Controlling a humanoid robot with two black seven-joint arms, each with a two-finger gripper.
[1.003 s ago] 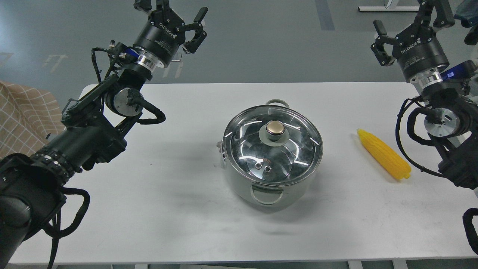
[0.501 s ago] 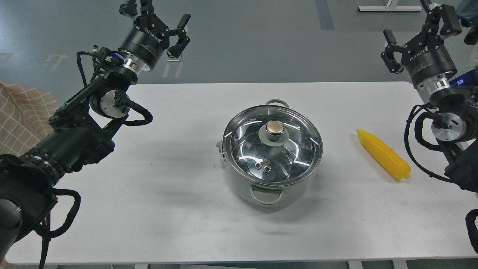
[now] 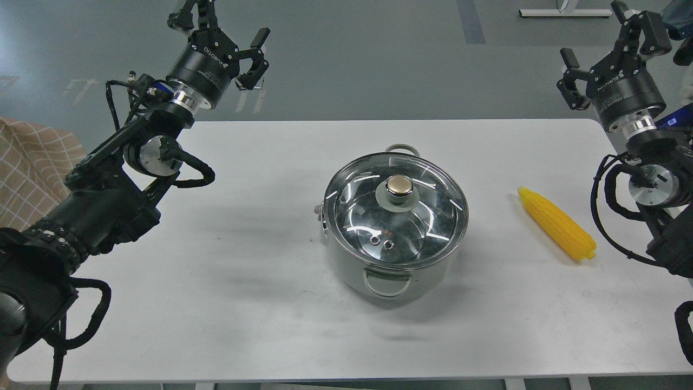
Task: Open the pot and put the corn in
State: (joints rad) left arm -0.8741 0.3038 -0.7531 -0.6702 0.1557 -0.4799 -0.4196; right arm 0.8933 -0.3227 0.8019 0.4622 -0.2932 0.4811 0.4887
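The left gripper grips the glass lid by the narrow brass-coloured knob next, since the lid spreads wide and smooth over the pot.
The shiny steel pot stands at the middle of the white table, covered by its glass lid with a brass-coloured knob. The yellow corn lies on the table to the pot's right, narrow end pointing away from me. My left gripper is open and empty, raised beyond the table's far left edge. My right gripper is open and empty, raised beyond the far right corner. Both are far from the pot and the corn.
The white table carries only the pot and the corn. A checked beige cloth lies off the table's left side. Grey floor lies beyond the far edge.
Both arms have swung outward and back: the left gripper moved left and away from the pot, the right gripper moved right. Pot, lid and corn have not moved.
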